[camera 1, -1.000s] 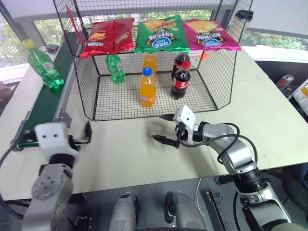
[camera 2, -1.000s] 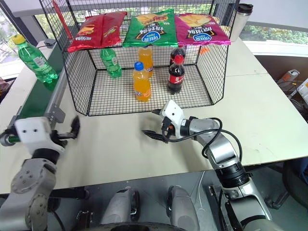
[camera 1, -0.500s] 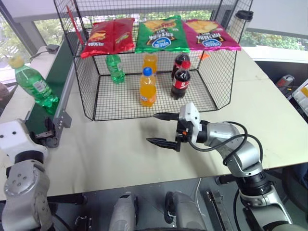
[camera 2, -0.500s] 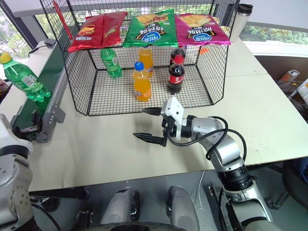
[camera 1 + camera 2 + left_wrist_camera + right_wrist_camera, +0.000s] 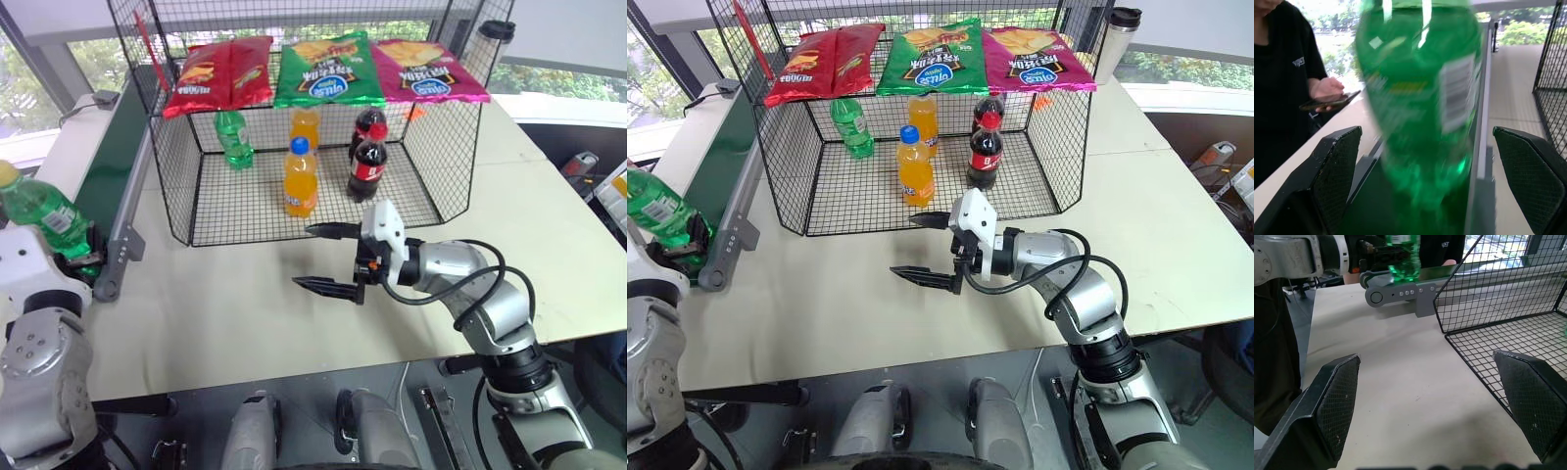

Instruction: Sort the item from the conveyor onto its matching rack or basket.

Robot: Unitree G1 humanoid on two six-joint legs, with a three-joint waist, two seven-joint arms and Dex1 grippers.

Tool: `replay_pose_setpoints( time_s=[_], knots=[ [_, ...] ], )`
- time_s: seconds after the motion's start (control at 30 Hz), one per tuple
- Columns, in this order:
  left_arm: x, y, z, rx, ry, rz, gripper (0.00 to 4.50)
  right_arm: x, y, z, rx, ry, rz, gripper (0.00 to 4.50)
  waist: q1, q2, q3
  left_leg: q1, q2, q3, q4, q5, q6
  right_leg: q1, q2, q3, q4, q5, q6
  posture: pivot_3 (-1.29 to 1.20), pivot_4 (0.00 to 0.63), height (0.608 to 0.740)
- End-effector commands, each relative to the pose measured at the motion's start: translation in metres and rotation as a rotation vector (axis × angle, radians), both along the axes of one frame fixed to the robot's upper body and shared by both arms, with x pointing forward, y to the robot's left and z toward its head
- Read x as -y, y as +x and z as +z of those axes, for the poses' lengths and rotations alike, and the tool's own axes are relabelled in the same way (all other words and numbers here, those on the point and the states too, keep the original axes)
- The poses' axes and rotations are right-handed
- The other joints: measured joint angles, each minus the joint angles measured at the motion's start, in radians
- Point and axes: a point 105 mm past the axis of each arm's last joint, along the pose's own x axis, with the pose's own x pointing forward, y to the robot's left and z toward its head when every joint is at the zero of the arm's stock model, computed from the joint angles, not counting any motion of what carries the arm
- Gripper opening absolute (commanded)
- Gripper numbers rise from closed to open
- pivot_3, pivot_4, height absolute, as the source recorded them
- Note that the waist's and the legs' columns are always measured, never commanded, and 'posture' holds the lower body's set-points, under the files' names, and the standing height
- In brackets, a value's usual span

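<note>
My left gripper should close on the green bottle now: its black fingers are on either side of the bottle.
The item, a clear-green bottle [image 5: 41, 212] with a yellow cap, stands upright at the near end of the conveyor [image 5: 110, 157]. My left gripper [image 5: 1425, 166] is open right at that end, and the bottle [image 5: 1420, 98] stands just beyond and between its fingers [image 5: 1337, 166], apart from them. The black wire-mesh basket [image 5: 235, 208] stands right of the conveyor. My right gripper [image 5: 305, 257] hovers open and empty over the table in front of the basket, pointing toward the conveyor [image 5: 1396, 293].
In the basket stand a green bottle [image 5: 233, 137], two orange bottles [image 5: 300, 178] and cola bottles [image 5: 367, 162], with chip bags [image 5: 328, 69] lying on its upper level. A person [image 5: 1283, 73] with a phone is beyond the conveyor. A dark-lidded cup [image 5: 497, 32] stands behind the basket.
The green bottle has travelled down the belt to its near end. My left gripper has swung left from the table to the conveyor's end. The right gripper has risen a little, still open.
</note>
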Motion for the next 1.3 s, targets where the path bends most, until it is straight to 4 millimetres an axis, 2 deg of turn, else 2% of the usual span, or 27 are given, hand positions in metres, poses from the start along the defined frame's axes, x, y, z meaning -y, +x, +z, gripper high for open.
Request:
replay_pose_setpoints(
  time_s=[0.03,0.07,0.1,0.23,0.43,0.6,0.8,1.0,1.17,1.3],
  knots=[
    [0.000,0.000,0.011,0.037,0.032,0.003,4.47,-0.002,-0.003,0.011,0.044,0.013,0.016,4.50,0.000,0.000,0.000,0.000,0.000,0.000,0.000,0.000,0.000,0.000,0.000,0.000,0.000,0.000,0.000,0.00,0.150,0.740],
    [0.000,0.000,0.011,0.029,0.038,0.006,4.47,-0.002,-0.003,0.011,0.044,0.011,0.015,4.50,0.001,0.000,0.000,0.000,0.000,0.000,0.000,0.000,0.000,0.000,0.000,0.000,0.000,0.000,0.000,0.00,0.150,0.740],
    [0.001,-0.001,0.010,0.028,0.040,0.003,4.23,-0.002,-0.003,0.011,0.043,0.010,0.014,4.50,0.001,0.000,0.000,0.000,0.000,0.000,0.000,0.000,0.000,0.000,0.000,0.000,0.000,0.000,0.000,0.00,0.150,0.740],
    [0.006,-0.002,0.007,0.029,0.041,-0.024,2.81,-0.001,-0.002,0.010,0.044,0.006,0.009,4.50,0.002,0.000,0.000,0.000,0.000,0.000,0.000,0.000,0.000,0.000,0.000,0.000,0.000,0.000,0.000,0.00,0.150,0.740],
    [0.008,-0.003,0.019,0.077,0.057,-0.019,2.78,0.000,-0.001,0.010,0.043,-0.001,0.005,4.50,0.003,0.000,0.000,0.000,0.000,0.000,0.000,0.000,0.000,0.000,0.000,0.000,0.000,-0.001,-0.002,0.00,0.150,0.740],
    [0.017,-0.004,0.041,0.142,0.068,-0.080,2.78,0.003,0.001,0.010,0.047,-0.009,-0.003,4.50,0.001,0.000,0.000,0.000,0.000,0.000,0.000,0.000,0.000,0.000,0.000,0.000,0.000,-0.001,-0.002,0.00,0.150,0.740],
    [0.056,0.001,0.052,0.171,0.021,-0.286,2.78,0.016,0.020,-0.002,0.012,-0.067,-0.104,4.50,0.000,0.000,0.000,-0.001,0.000,0.000,0.000,0.000,0.000,0.000,0.000,0.000,0.000,0.000,0.000,0.00,0.150,0.740],
    [0.101,0.015,0.052,0.150,-0.012,-0.502,2.78,0.026,0.035,-0.018,0.000,-0.120,-0.195,4.50,0.002,0.000,0.000,0.000,0.000,0.000,0.000,0.000,0.000,0.000,0.000,0.000,0.000,0.000,0.000,0.00,0.150,0.740],
    [0.123,0.038,0.041,0.123,-0.036,-0.567,2.78,0.030,0.041,-0.032,-0.016,-0.161,-0.239,4.50,0.001,0.000,0.000,0.000,0.000,0.000,0.000,0.000,0.000,0.000,0.000,0.000,0.000,0.000,0.001,0.00,0.150,0.740],
    [0.147,0.065,0.030,0.108,0.006,-0.610,2.78,0.032,0.045,-0.036,-0.007,-0.179,-0.260,4.50,0.001,0.000,0.000,0.000,0.000,0.000,0.000,0.000,0.000,0.000,0.001,0.000,0.000,0.000,0.000,0.00,0.150,0.740]
  ],
)
